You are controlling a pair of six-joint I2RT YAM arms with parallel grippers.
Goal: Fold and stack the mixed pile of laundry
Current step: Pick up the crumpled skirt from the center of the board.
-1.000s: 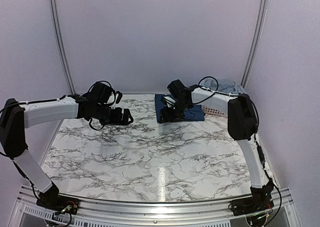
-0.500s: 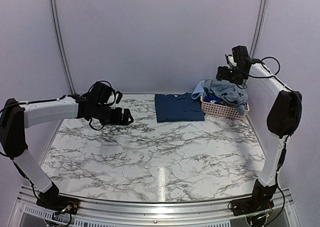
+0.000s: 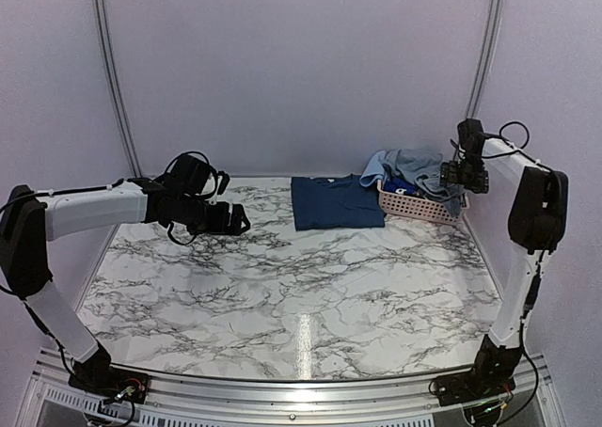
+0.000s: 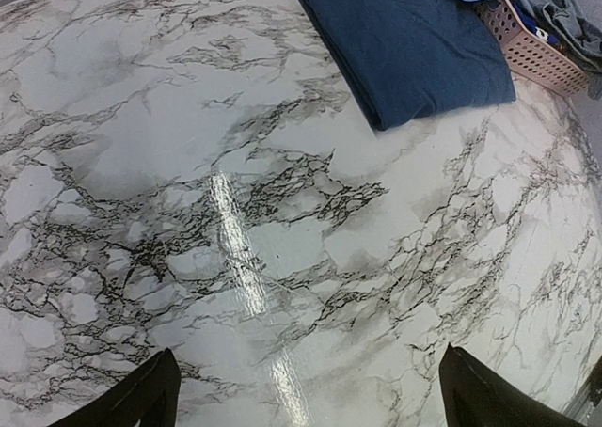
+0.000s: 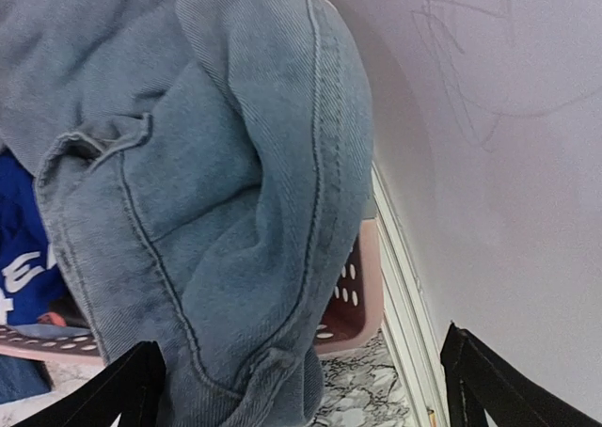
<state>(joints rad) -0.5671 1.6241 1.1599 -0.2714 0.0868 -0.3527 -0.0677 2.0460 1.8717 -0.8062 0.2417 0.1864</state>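
Note:
The light-blue denim piece has its seamed end hanging over the basket's rim. My right gripper should grab it by that seamed end next, so the rest stays free to spread for folding.
A dark navy shirt lies folded flat at the back of the table, and also shows in the left wrist view. The rest of the laundry pile is heaped in the pink basket. My right gripper is open and empty, just over the basket's right end. Its fingers straddle the light-blue denim piece, which hangs over the basket rim. A bright-blue item with white letters lies under the denim. My left gripper is open and empty above bare table.
The right wall and its metal rail stand close beside the basket and my right gripper. The marble table stretches forward from the shirt. The basket's end touches the shirt's right side.
My right arm left the folded navy shirt, swung up and right above the basket, then came down at the basket's right end. The left arm has not moved.

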